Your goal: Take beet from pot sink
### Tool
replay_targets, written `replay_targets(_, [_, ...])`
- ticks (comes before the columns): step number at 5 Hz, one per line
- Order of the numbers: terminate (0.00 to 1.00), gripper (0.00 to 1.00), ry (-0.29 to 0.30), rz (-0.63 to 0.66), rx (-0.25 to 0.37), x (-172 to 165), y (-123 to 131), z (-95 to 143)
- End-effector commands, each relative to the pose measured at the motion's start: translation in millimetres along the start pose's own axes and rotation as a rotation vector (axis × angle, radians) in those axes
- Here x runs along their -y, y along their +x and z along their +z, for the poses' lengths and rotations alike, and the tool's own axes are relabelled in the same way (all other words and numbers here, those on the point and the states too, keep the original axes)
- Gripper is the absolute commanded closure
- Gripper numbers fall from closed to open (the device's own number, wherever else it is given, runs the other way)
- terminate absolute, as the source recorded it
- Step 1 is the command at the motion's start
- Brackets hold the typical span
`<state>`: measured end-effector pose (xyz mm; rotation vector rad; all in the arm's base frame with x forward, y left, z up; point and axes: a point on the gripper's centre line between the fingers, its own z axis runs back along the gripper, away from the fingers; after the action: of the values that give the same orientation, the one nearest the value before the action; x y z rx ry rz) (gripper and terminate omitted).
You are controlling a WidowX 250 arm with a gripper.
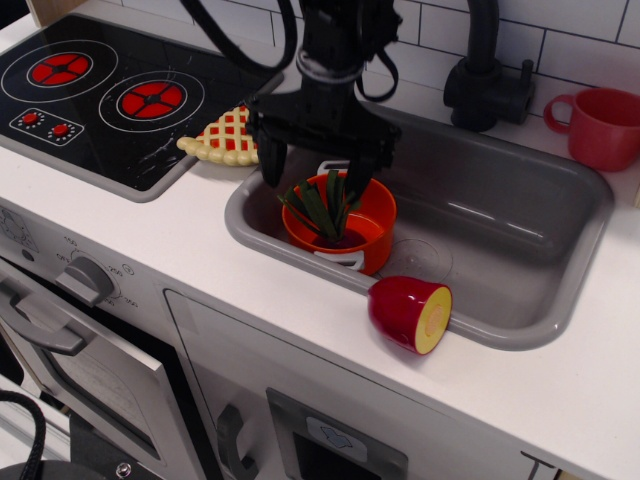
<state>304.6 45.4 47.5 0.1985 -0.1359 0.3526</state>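
Note:
My gripper is to take the beet out of the orange pot (372, 222) next, so it should grab the beet by its green leaf stalks.
The orange pot (372, 222) stands in the near left part of the grey sink (500, 240). The beet (325, 208) sits in the pot, its green stalks pointing up and left and its dark magenta bulb low inside. My black gripper (316, 172) hangs open just above the pot's back rim. One finger (271, 163) is over the sink's left rim and the other (361, 172) is over the pot. It holds nothing.
A red halved fruit with a yellow face (411, 313) lies on the sink's front rim. A lattice pie slice (226, 138) lies between stove and sink. A red mug (606, 127) and a black faucet (485, 75) stand behind the sink. A black stovetop (110, 95) is at left.

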Motion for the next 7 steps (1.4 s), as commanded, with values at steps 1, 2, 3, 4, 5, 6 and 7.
replay_targets(1, [0.00, 0.00, 0.017, -0.004, -0.010, 1.0, 0.1, -3.0])
replay_targets(2, [0.00, 1.00, 0.010, 0.001, -0.020, 0.2, 0.7, -3.9])
replay_targets(3, [0.00, 1.00, 0.004, 0.010, -0.013, 1.0, 3.4, -1.1])
replay_targets(4, [0.00, 1.00, -0.003, 0.027, -0.006, 2.9, 7.8, 3.6])
replay_targets(5, [0.00, 1.00, -0.011, 0.058, 0.000, 3.1, 14.0, 14.6])
replay_targets(6, [0.00, 1.00, -0.018, 0.123, 0.071, 6.4, 22.1, 38.0])
replay_targets(7, [0.00, 1.00, -0.049, 0.135, 0.061, 16.5, 24.2, 65.5])
